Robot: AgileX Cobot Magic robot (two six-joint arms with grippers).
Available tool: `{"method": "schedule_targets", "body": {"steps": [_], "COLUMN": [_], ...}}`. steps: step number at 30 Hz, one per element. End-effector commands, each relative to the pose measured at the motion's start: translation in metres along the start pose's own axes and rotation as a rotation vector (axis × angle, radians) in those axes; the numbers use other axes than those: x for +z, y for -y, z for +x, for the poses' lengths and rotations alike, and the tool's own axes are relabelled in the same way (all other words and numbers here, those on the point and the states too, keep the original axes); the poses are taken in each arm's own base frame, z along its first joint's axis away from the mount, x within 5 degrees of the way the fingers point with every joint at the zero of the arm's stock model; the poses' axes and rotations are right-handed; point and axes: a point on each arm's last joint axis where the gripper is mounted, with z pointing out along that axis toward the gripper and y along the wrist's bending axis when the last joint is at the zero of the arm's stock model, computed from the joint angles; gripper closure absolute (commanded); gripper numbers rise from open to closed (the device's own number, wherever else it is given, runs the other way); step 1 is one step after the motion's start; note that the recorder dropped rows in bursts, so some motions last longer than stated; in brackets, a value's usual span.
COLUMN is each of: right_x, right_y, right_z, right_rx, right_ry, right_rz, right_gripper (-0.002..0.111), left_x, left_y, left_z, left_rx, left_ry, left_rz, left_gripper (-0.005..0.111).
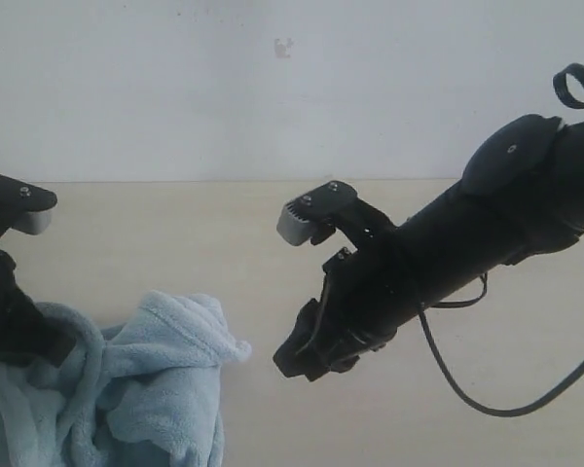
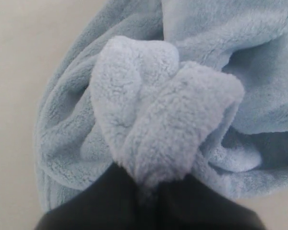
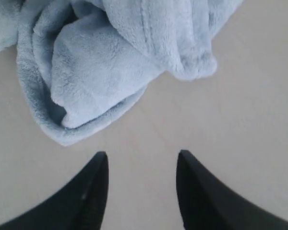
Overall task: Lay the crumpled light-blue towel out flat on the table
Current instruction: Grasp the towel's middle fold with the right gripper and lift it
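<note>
I should next grab the raised fold just past the protruding corner with my right gripper, to pull the light-blue towel (image 1: 127, 399) away from my left gripper and spread it flat.
The light-blue towel (image 1: 127, 399) lies crumpled at the front left of the beige table (image 1: 224, 224). My left gripper (image 2: 151, 184) is shut on a bunched fold of the towel (image 2: 158, 124), which sticks out from between its black fingers. In the exterior view the left arm (image 1: 10, 311) stands at the towel's left side. My right gripper (image 3: 141, 160) hangs open over bare table, a short way from the towel's (image 3: 101, 62) edge, with nothing between its fingers. In the exterior view the right gripper (image 1: 297, 355) points toward the towel's right corner.
A black cable (image 1: 487, 389) loops under the right arm (image 1: 467, 243) above the table. A pale wall (image 1: 273, 88) rises behind the table's far edge. Bare tabletop lies between the towel and the right arm.
</note>
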Motion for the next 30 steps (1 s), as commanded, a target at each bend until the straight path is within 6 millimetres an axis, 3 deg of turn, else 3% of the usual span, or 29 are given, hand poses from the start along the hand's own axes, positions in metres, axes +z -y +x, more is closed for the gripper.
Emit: {"method": "schedule_targets", "body": {"steps": [1, 8, 17, 24, 26, 30], "right_x": [0.012, 0.052, 0.104, 0.123, 0.122, 0.11], "right_y": [-0.013, -0.041, -0.017, -0.007, -0.008, -0.015], "right_z": [-0.01, -0.04, -0.047, -0.044, -0.045, -0.052], "right_rx": [-0.153, -0.311, -0.188, -0.151, -0.149, -0.169], "right_ry": [0.043, 0.131, 0.112, 0.103, 0.1, 0.119], "right_rz": [0.051, 0.24, 0.279, 0.306, 0.294, 0.273], "right_gripper": [0.064, 0.064, 0.064, 0.065, 0.072, 0.109], "left_x": [0.001, 0.001, 0.001, 0.001, 0.001, 0.001], "left_y": [0.002, 0.002, 0.002, 0.002, 0.002, 0.001], "left_z": [-0.002, 0.0, 0.002, 0.002, 0.002, 0.002], "left_rx": [-0.025, -0.024, -0.024, -0.017, -0.017, -0.013], "left_ry": [0.038, 0.017, -0.006, -0.003, -0.003, -0.001], "left_rz": [0.025, 0.025, 0.025, 0.025, 0.025, 0.02], "left_gripper": [0.103, 0.103, 0.103, 0.103, 0.103, 0.103]}}
